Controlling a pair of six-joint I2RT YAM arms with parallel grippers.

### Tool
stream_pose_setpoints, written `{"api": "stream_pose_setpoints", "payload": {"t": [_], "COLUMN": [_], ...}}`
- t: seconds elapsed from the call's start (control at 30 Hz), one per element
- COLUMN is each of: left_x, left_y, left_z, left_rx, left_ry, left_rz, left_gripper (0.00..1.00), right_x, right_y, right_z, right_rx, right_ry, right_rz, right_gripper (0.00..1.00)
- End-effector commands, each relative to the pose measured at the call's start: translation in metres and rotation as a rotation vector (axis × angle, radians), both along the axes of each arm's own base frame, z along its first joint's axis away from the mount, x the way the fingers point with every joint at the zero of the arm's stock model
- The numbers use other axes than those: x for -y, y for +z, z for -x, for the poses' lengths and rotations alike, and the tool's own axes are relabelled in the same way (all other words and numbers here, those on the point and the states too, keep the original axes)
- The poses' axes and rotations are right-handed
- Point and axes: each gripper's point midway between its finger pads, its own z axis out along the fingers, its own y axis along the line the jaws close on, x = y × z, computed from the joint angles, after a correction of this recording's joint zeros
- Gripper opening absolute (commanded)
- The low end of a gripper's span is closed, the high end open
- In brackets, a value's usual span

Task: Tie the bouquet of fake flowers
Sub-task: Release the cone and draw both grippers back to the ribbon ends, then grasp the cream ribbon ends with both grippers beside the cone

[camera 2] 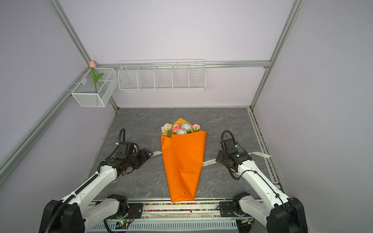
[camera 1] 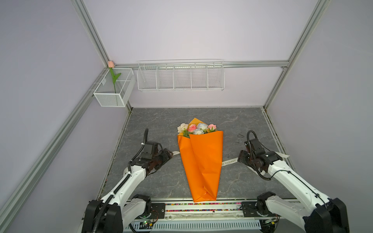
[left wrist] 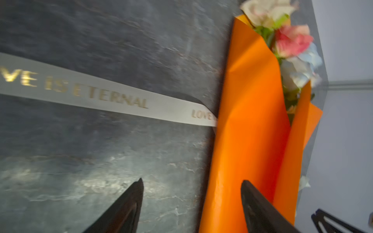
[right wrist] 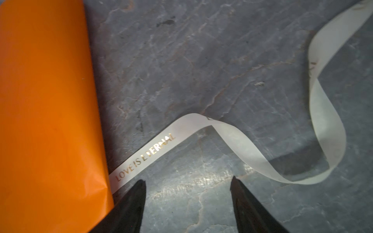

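Observation:
My left gripper will next grab the white ribbon (camera 1: 230,162) near its end, away from the cone. That will leave some length free to tie the bouquet.
The bouquet of fake flowers (camera 1: 196,128) (camera 2: 181,129) (left wrist: 290,42) lies on the grey table, wrapped in an orange paper cone (camera 1: 201,161) (camera 2: 182,161) (left wrist: 248,121) (right wrist: 46,111). A white ribbon (camera 1: 230,162) (camera 2: 157,153) (left wrist: 101,94) (right wrist: 161,147) with gold lettering runs under the cone and comes out on both sides. My left gripper (camera 1: 170,156) (camera 2: 149,155) (left wrist: 191,180) is open beside the cone's left edge, over the ribbon's left end. My right gripper (camera 1: 240,158) (camera 2: 217,158) (right wrist: 188,179) is open over the ribbon's right part, holding nothing.
A white mesh basket (camera 1: 109,98) with a pink tulip (camera 1: 111,64) hangs at the back left corner. A white wire rack (camera 1: 180,76) hangs on the back wall. The ribbon's right end curls toward the table's right rail (camera 1: 280,149).

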Motion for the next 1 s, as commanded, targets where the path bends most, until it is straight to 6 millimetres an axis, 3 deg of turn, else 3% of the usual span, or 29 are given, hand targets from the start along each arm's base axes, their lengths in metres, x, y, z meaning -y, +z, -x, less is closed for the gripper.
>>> {"api": "stream_pose_setpoints", "payload": {"t": [0.0, 0.17, 0.33, 0.43, 0.57, 0.67, 0.87, 0.97], "left_x": [-0.011, -0.058, -0.120, -0.142, -0.170, -0.183, -0.188, -0.186], "left_y": [-0.007, -0.022, -0.040, -0.041, -0.040, -0.042, -0.057, -0.062], "left_z": [0.001, -0.011, 0.003, -0.006, -0.009, -0.010, -0.010, -0.010], "left_rx": [-0.082, -0.191, -0.366, -0.348, -0.402, -0.454, -0.484, -0.481], "left_ry": [0.063, 0.208, 0.395, 0.462, 0.521, 0.542, 0.566, 0.556], "left_rz": [0.093, 0.007, -0.155, -0.101, -0.206, -0.261, -0.276, -0.267], "left_gripper": [0.73, 0.70, 0.73, 0.74, 0.77, 0.76, 0.69, 0.58], "right_x": [0.017, 0.028, 0.041, 0.040, 0.044, 0.047, 0.044, 0.041], "right_y": [-0.008, -0.010, -0.014, -0.013, -0.012, -0.014, -0.020, -0.028], "right_z": [0.015, 0.019, 0.026, 0.025, 0.028, 0.031, 0.028, 0.025], "right_rx": [-0.059, -0.101, -0.139, -0.124, -0.130, -0.137, -0.139, -0.162], "right_ry": [-0.109, -0.158, -0.223, -0.213, -0.216, -0.231, -0.276, -0.311], "right_rz": [-0.007, 0.012, 0.042, 0.038, 0.061, 0.070, -0.022, -0.091], "right_gripper": [0.69, 0.63, 0.61, 0.61, 0.61, 0.61, 0.63, 0.64]}}
